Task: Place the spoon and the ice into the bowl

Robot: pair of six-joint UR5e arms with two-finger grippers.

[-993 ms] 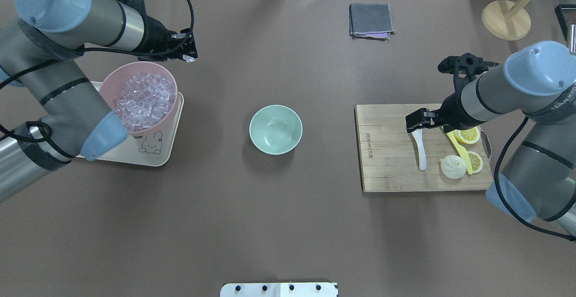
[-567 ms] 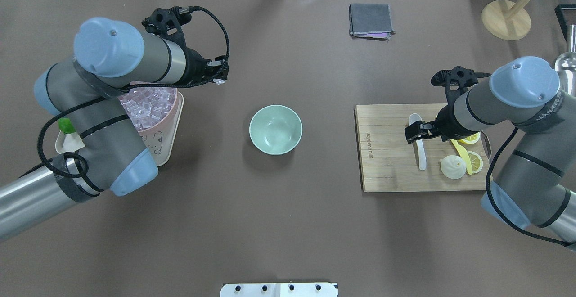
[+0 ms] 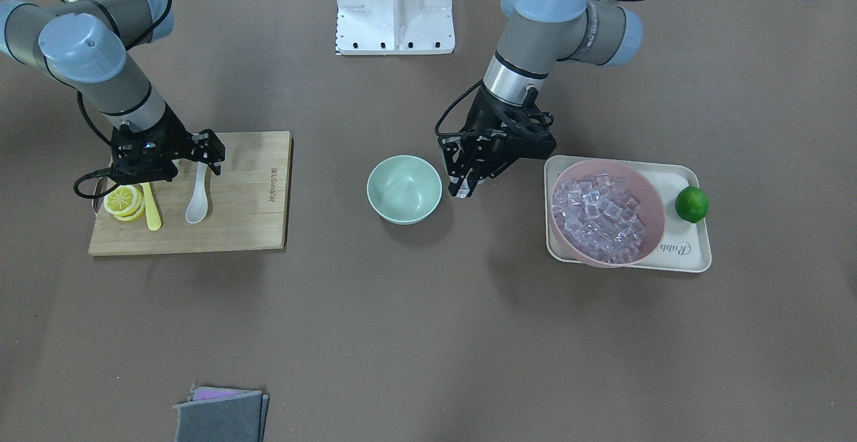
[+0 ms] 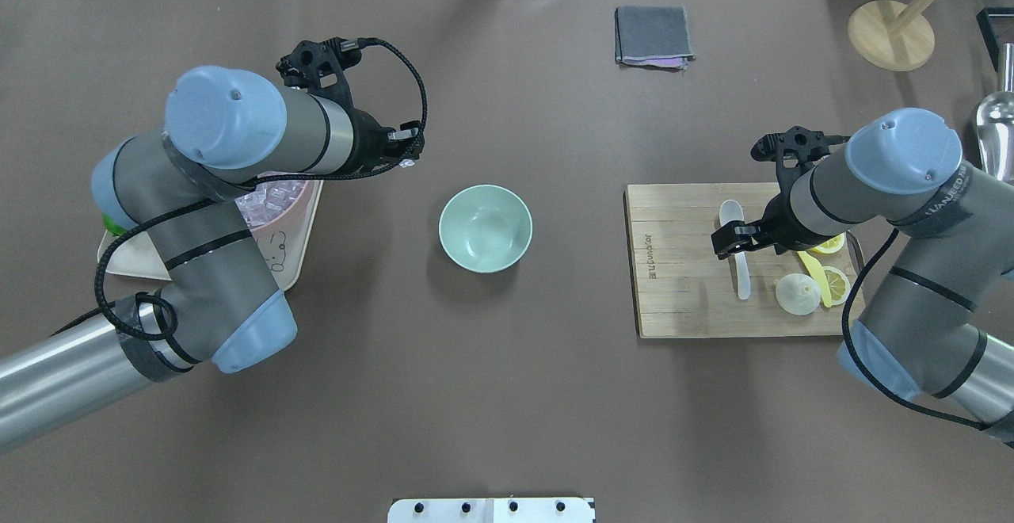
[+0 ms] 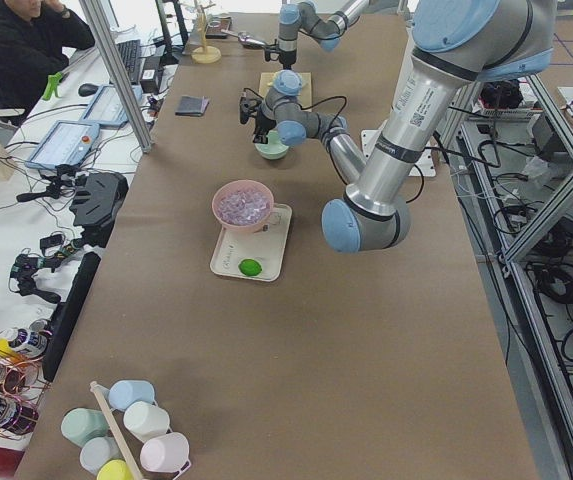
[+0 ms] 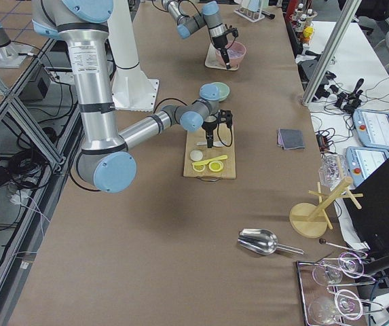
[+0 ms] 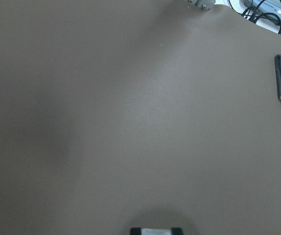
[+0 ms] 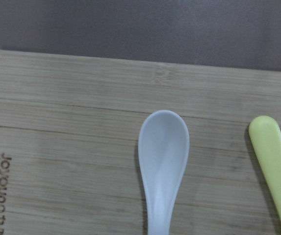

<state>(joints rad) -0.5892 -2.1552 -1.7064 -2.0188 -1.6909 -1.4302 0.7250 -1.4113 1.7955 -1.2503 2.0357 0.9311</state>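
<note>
The spoon's handle is slim and straight, while the scoop [image 3: 197, 208] spreads wide and rounded. My right gripper should next grab the spoon by its handle [image 3: 201, 171].
The mint-green bowl [image 4: 485, 228] stands empty at the table's middle; it also shows in the front view [image 3: 404, 189]. My left gripper [image 4: 407, 156] hangs just left of and beyond it, shut on a small clear ice piece [image 7: 151, 231]. More ice [image 3: 599, 217] fills the pink bowl [image 3: 653, 194]. The white spoon [image 4: 741, 273] lies on the cutting board [image 4: 681, 285], scoop away from the robot [image 8: 163, 152]. My right gripper [image 4: 733, 239] is open, low over the spoon's handle, jaws on either side of it.
The pink bowl sits on a cream tray [image 3: 689, 254] with a lime [image 3: 691, 203]. A yellow knife [image 4: 816, 277], lemon slices [image 4: 836, 281] and a white bun [image 4: 796, 295] share the board. A grey cloth [image 4: 653, 34], wooden stand [image 4: 891, 36] and metal scoop [image 4: 996, 123] lie far back.
My left gripper has moved right from beside the pink bowl toward the mint bowl, carrying the ice piece. My right gripper has shifted from the spoon's scoop back along its handle.
</note>
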